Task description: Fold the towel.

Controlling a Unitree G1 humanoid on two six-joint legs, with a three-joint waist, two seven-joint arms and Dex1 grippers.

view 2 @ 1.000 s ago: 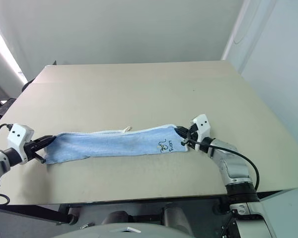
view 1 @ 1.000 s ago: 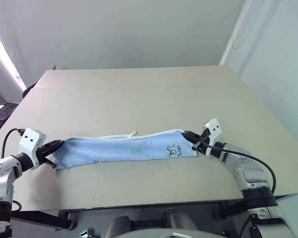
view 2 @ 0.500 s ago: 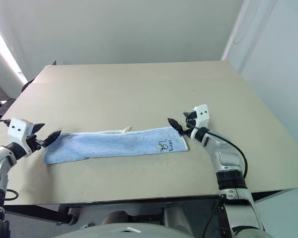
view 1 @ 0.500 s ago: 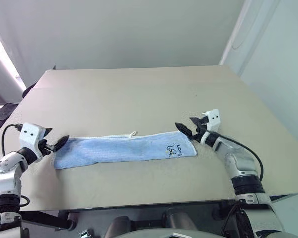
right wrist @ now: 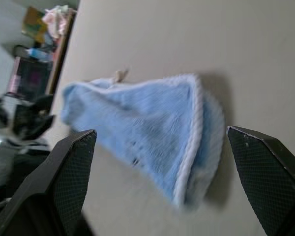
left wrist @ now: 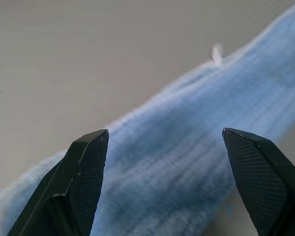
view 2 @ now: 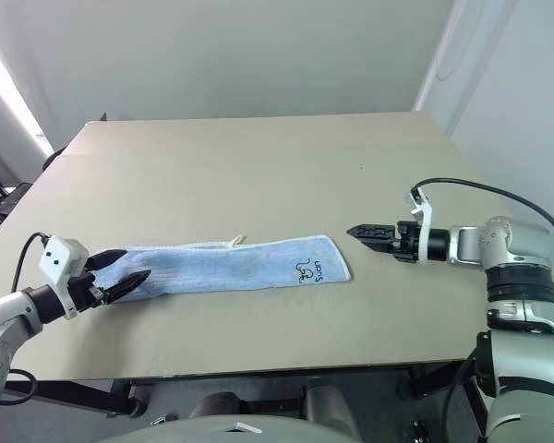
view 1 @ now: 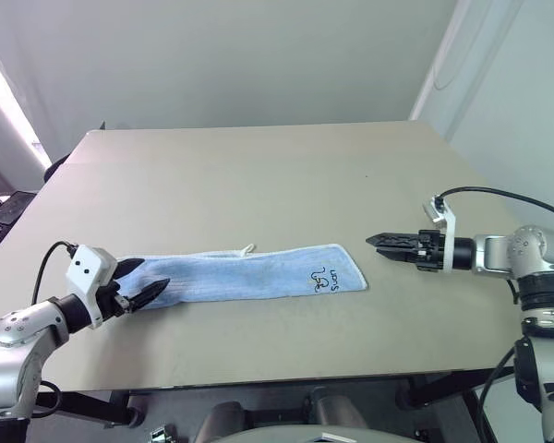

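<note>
The right gripper grabs the towel by the short end (view 1: 355, 269) (right wrist: 194, 142) next, where its layered white hem stands up.
The towel (view 1: 245, 275) lies on the tan table (view 1: 258, 175) as a long, narrow light blue strip running left to right. Its dark embroidered mark (view 1: 325, 278) is near the right end, and a small white loop (view 1: 248, 248) sticks out of the far edge. My left gripper (view 1: 143, 277) is open, its fingers spread just over the towel's left end; the blue cloth (left wrist: 187, 162) shows between them. My right gripper (view 1: 383, 242) is open and holds nothing. It hovers a short way to the right of the towel's right end (right wrist: 187, 147), pointing at it.
The table's front edge (view 1: 286, 377) runs close below the towel. Its right edge (view 1: 499, 217) falls away near my right arm. Dark equipment (view 1: 5, 208) stands beyond the table's left side. Bare tabletop stretches behind the towel.
Both grippers opened and let go of the towel's ends. The left one moved right, over the towel's left end. The right one rolled, lifted and drew back to the right.
</note>
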